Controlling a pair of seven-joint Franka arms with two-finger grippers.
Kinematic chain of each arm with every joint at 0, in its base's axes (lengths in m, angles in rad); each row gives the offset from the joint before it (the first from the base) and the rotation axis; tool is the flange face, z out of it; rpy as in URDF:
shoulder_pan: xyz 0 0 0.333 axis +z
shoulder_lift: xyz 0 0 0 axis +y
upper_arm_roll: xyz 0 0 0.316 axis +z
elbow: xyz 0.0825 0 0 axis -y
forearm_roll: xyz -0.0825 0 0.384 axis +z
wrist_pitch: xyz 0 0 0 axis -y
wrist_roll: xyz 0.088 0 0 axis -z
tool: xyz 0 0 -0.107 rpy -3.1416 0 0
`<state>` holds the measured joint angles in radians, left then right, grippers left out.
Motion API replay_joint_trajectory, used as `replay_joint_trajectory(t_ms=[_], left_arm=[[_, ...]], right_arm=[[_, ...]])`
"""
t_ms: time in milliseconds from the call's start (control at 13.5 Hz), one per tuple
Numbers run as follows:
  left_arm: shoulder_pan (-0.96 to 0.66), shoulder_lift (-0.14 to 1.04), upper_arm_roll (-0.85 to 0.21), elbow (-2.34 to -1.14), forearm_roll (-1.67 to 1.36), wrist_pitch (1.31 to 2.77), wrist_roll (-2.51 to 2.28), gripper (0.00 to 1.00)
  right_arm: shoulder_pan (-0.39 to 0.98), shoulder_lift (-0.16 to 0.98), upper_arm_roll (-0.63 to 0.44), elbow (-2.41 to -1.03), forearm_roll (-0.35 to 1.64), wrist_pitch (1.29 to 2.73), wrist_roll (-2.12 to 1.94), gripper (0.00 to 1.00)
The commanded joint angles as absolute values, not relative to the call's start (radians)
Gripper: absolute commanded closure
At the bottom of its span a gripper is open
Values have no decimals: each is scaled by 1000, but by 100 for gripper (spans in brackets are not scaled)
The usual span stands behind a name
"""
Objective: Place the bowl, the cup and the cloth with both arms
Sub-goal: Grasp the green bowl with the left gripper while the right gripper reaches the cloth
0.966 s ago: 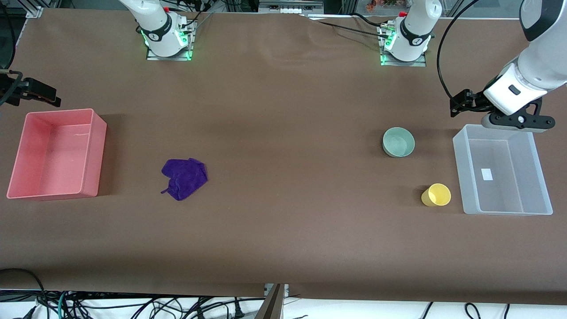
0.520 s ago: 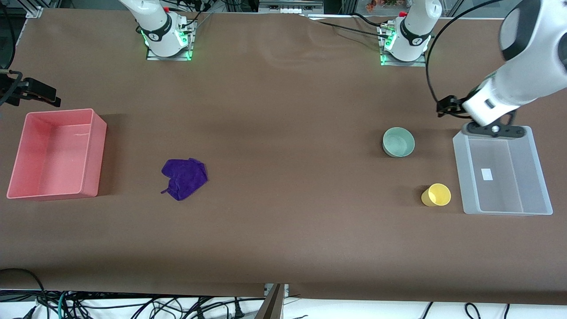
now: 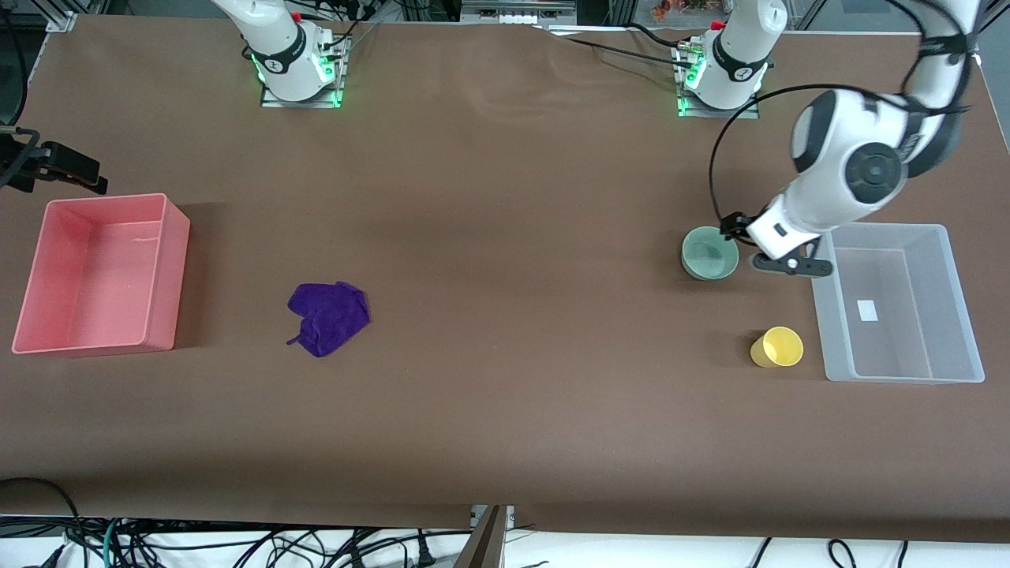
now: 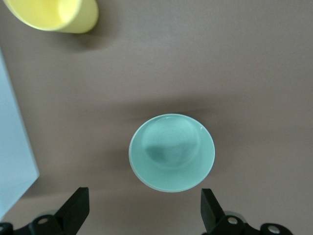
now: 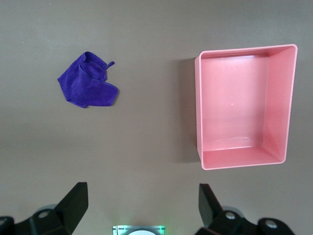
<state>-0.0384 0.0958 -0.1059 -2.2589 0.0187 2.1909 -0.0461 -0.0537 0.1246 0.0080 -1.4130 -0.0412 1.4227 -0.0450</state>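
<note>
My right gripper grabs the purple cloth by its crumpled middle [image 3: 331, 315] next, to place the cloth in the pink bin.
The mint-green bowl [image 3: 710, 252] stands upright toward the left arm's end of the table and also shows in the left wrist view [image 4: 172, 152]. My left gripper [image 3: 764, 251] hangs over the table between the bowl and the clear bin, open and empty [image 4: 143, 211]. The yellow cup [image 3: 777, 347] stands nearer to the camera, beside the clear bin; its rim shows in the left wrist view [image 4: 54, 14]. The purple cloth [image 3: 329, 317] lies crumpled toward the right arm's end [image 5: 88, 81]. My right gripper [image 3: 59, 166] waits high beside the pink bin, open and empty [image 5: 142, 208].
A clear plastic bin [image 3: 959, 300] sits at the left arm's end, with a white label on its floor. A pink bin [image 3: 177, 260] sits at the right arm's end [image 5: 198, 112]. Both arm bases stand along the table's back edge. Cables hang below the front edge.
My left arm has swung from over the clear bin's back rim toward the bowl, and its gripper now hangs beside the bowl. The right arm, bowl, cup and cloth have not moved.
</note>
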Motion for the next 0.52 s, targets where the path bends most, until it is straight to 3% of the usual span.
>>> replay_joint_trajectory(t_ms=[0, 223, 446], left_arm=[[-37, 136, -120, -2332, 9, 2318, -55, 0], [-32, 236, -120, -2339, 11, 2422, -48, 0], [1, 253, -120, -2339, 12, 2430, 20, 0]], right_arm=[[-57, 147, 11, -1417, -51, 1478, -51, 0], [-48, 250, 17, -1420, -61, 1525, -57, 0], [-31, 368, 23, -1419, -58, 1601, -61, 0]])
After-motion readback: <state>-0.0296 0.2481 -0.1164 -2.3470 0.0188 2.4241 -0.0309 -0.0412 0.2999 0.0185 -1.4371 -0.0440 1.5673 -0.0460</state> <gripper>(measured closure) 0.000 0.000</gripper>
